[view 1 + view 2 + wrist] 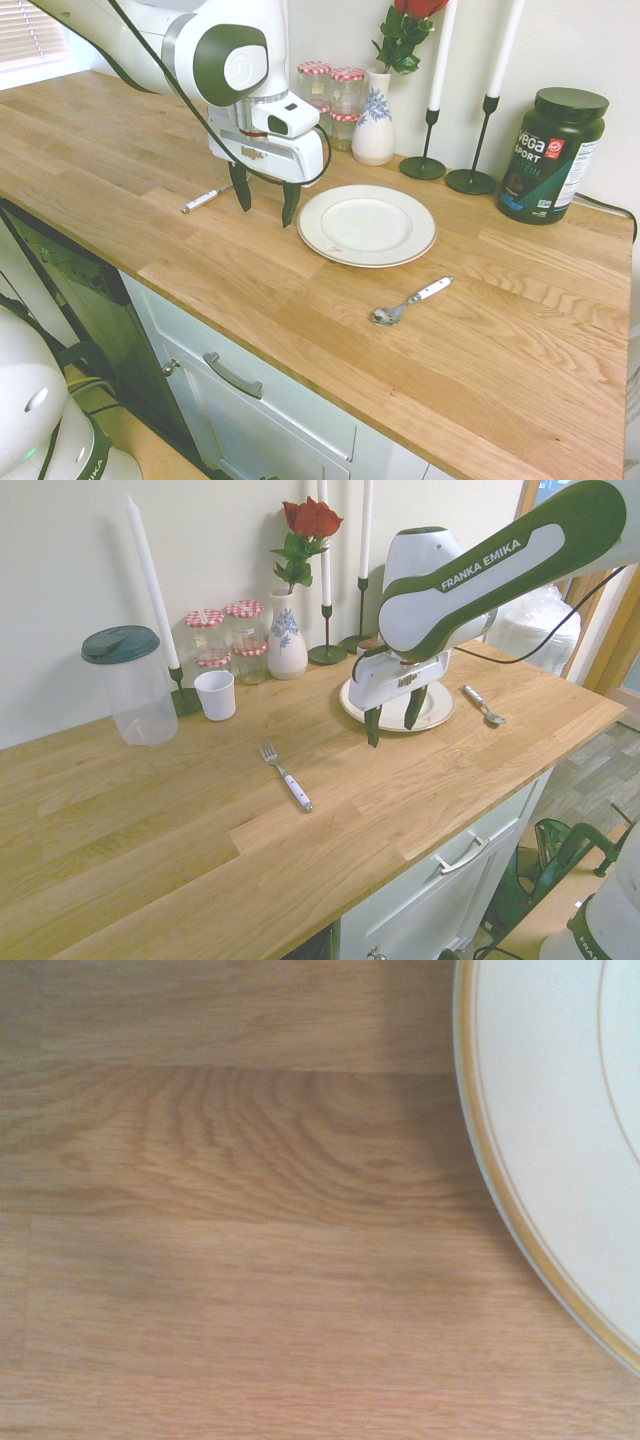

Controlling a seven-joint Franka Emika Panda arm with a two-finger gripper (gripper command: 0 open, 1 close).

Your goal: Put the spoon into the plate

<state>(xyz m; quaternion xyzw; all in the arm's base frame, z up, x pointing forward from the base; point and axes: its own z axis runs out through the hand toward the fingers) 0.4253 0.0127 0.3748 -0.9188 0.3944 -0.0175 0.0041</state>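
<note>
I need to grab the spoon next with my gripper. I should take it by its straight-sided white handle (432, 289), because the spoon's shiny bowl (386, 315) is round and sloping.
The round white plate (367, 225) (430, 714) lies on the wooden counter, and its rim (545, 1130) fills one side of the wrist view. A small spoon (410, 301) (482, 704) with a white handle and shiny bowl rests on the wood beyond the plate, on the side away from the arm. My gripper (265, 209) (394, 723) hangs just above the counter beside the plate's edge, opposite the spoon. Its two dark fingers stand apart with nothing between them.
A white-handled fork (205, 199) (287, 775) lies on the counter. Along the wall stand a vase with a rose (375, 125) (287, 630), jars (333, 95) (225, 632), candlesticks (428, 130), a dark supplement tub (552, 155), a white cup (215, 694) and a clear lidded container (130, 685).
</note>
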